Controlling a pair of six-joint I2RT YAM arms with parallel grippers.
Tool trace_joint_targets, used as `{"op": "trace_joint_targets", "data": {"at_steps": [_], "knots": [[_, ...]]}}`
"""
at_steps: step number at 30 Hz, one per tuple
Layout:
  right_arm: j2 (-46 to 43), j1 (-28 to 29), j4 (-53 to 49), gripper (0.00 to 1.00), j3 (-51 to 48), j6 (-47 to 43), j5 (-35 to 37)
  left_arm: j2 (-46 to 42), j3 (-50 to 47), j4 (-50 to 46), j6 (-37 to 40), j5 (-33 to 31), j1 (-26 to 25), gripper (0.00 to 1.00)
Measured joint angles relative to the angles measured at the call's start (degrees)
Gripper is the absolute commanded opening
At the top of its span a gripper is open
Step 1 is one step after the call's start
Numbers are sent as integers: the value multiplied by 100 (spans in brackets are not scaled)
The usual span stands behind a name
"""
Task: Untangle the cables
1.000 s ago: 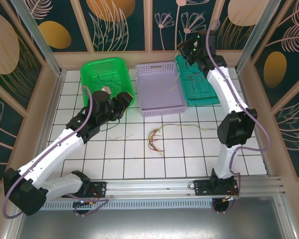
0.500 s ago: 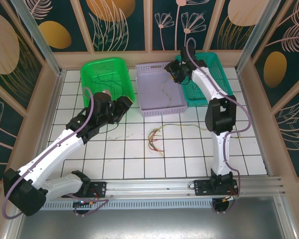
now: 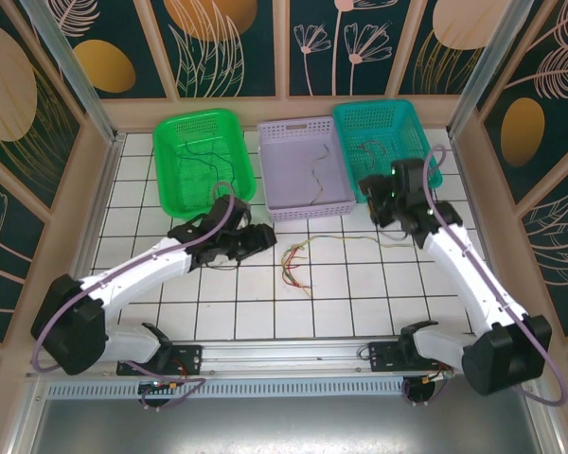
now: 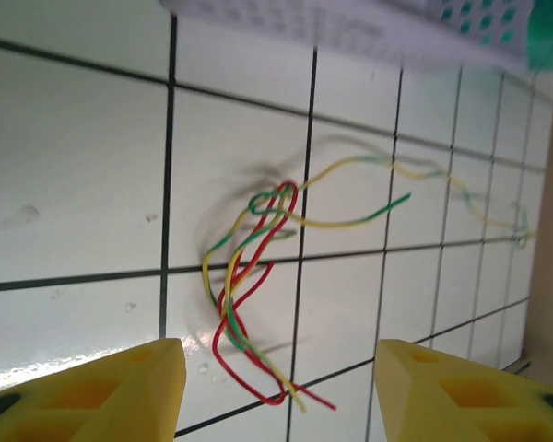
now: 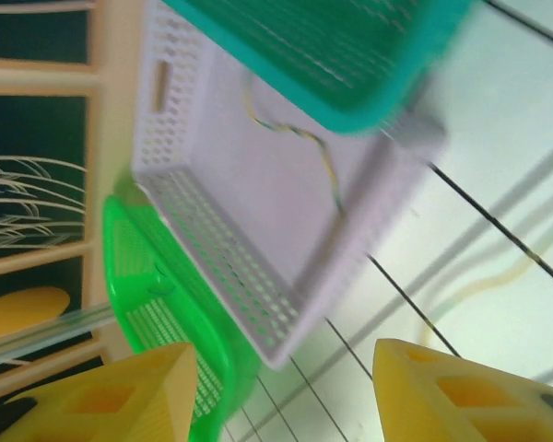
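Observation:
I should next use my right gripper to draw the yellow-green cable out and untangle the cables, and it should grab that cable by its trailing part, clear of the tangle [image 3: 351,237] [image 5: 532,256].
A tangle of thin red, yellow and green cables [image 3: 294,262] lies on the white tiles mid-table, and a yellow-green strand [image 3: 364,241] trails right from it. My left gripper [image 3: 258,239] hovers just left of the tangle, open. In the left wrist view the tangle [image 4: 253,276] lies ahead of the open gripper [image 4: 276,391], between the line of its yellow fingers [image 4: 120,391], untouched. My right gripper [image 3: 371,200] is open and holds nothing, in front of the teal basket. In its wrist view the open gripper [image 5: 286,391] faces the baskets.
Three baskets stand at the back. The green basket [image 3: 175,132] holds dark wires, the lilac basket [image 3: 308,206] holds one yellow wire [image 3: 314,175], and the teal basket [image 3: 412,123] holds several wires. The dark wire [image 3: 220,265] by the left gripper is the arm's own. Wooden walls enclose the table.
My right arm swung from the teal basket over the lilac one, left a yellow wire there, then dropped toward the table. My left gripper moved from the green basket toward the tangle.

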Motion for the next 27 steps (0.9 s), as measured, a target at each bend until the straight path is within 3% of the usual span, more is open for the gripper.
{"op": "trace_joint_targets", "data": {"at_steps": [5, 14, 18, 27], "knots": [[457, 317, 614, 57, -1469, 1025, -511, 741, 116, 70, 361, 39, -391, 58], [1235, 501, 1956, 56, -1665, 2103, -870, 1453, 387, 352, 741, -70, -553, 57], [1731, 498, 2404, 50, -1690, 2428, -879, 1764, 638, 374, 1027, -195, -553, 57], [2540, 498, 2793, 46, -1497, 2848, -866, 1790, 660, 437, 1178, -358, -553, 57]]}}
